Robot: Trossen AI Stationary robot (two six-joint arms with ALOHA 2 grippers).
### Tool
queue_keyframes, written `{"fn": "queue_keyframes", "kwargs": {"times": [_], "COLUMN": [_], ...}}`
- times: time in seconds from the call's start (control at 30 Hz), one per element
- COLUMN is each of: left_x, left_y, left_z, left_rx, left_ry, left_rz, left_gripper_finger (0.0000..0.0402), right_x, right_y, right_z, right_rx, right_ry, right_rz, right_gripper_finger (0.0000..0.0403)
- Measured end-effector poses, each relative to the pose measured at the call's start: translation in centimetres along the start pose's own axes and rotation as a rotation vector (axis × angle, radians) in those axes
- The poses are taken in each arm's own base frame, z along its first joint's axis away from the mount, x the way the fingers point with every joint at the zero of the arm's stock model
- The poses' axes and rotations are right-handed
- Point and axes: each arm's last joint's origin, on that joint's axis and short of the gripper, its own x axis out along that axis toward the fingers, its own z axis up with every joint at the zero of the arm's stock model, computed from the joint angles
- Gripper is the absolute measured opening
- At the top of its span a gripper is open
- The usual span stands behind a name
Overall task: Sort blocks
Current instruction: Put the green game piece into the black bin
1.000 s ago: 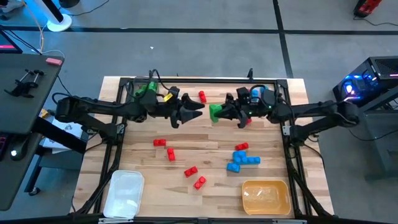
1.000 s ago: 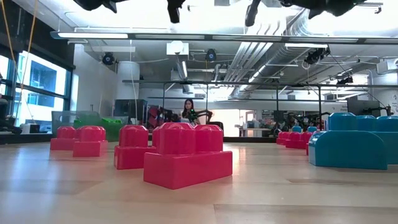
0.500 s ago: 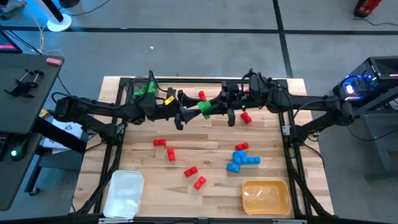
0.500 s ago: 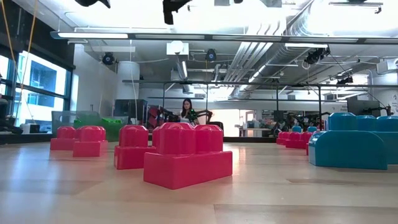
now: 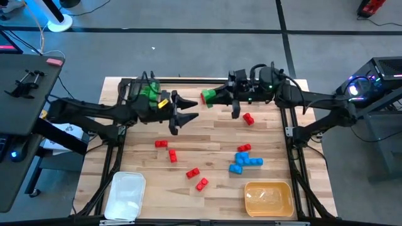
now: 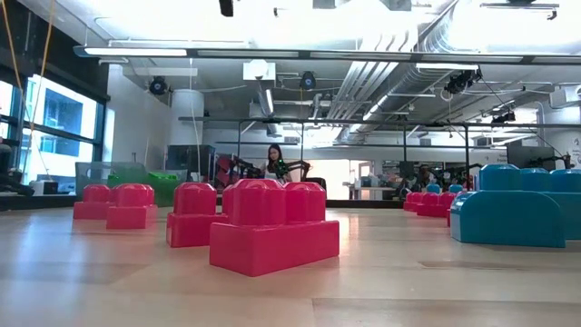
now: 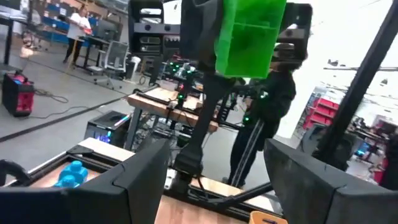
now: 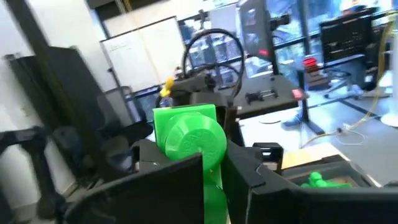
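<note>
The green block needs to be sorted into the grey tray, so the left gripper needs to grab the sides of the block's hollow end next.
My right gripper (image 5: 218, 97) (image 8: 214, 177) hangs above the table's far middle, shut on a green block (image 5: 213, 96) (image 8: 189, 140). My left gripper (image 5: 188, 111) (image 7: 214, 180) hovers open just left of it, fingers pointed at the block (image 7: 249, 37) with a gap between. Red blocks (image 5: 161, 144) (image 5: 172, 155) (image 5: 196, 178) (image 6: 272, 222) lie scattered on the wood, and another red one (image 5: 247, 118) lies under the right arm. A blue cluster (image 5: 245, 162) (image 6: 513, 213) carries a red block (image 5: 244, 149) at its far side. More green blocks (image 5: 149, 91) sit at the far left corner. My right gripper holds the green block at the tips of its shut fingers. The fingers (image 8: 155, 186) come level from the table's right, pointing left. The block is lifted clear of the table, a round stud (image 8: 199, 143) facing my wrist camera.
A white tray (image 5: 125, 196) stands at the near left edge and a yellow tray (image 5: 269, 198) at the near right. A red block (image 5: 203, 95) lies partly hidden beside the held green one. Bare wood lies between the trays and along the left side.
The right gripper carried the green block left toward the left gripper, then drew it toward the far edge. The left gripper pulled back toward the table's left. The right gripper rose, leaving the top of the low view.
</note>
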Motion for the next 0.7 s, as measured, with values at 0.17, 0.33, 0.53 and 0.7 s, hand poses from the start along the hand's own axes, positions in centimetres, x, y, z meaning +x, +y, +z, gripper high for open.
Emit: {"fn": "queue_keyframes", "kwargs": {"times": [0.17, 0.33, 0.53, 0.7], "left_x": [1.3, 2.2, 2.2, 2.2], "left_y": [-0.7, -0.9, -0.5, -0.5], "left_z": [0.3, 0.6, 0.9, 1.1], "left_rx": [0.013, 0.072, 0.074, 0.089], "left_ry": [-0.016, -0.020, -0.046, -0.061], "left_rz": [0.001, 0.020, 0.072, 0.054], "left_gripper_finger": [0.0252, 0.0252, 0.0252, 0.0252], "right_x": [1.8, 2.7, 2.8, 3.2], "right_y": [-0.3, -0.7, -0.6, -0.8], "right_z": [-1.0, -1.7, -1.8, -2.2], "right_rx": [0.008, 0.017, 0.008, 0.009], "right_ry": [-0.012, -0.003, -0.004, 0.001], "right_rz": [-0.001, -0.001, -0.003, -0.024], "right_gripper_finger": [0.0000, 0.0000, 0.0000, 0.0000]}}
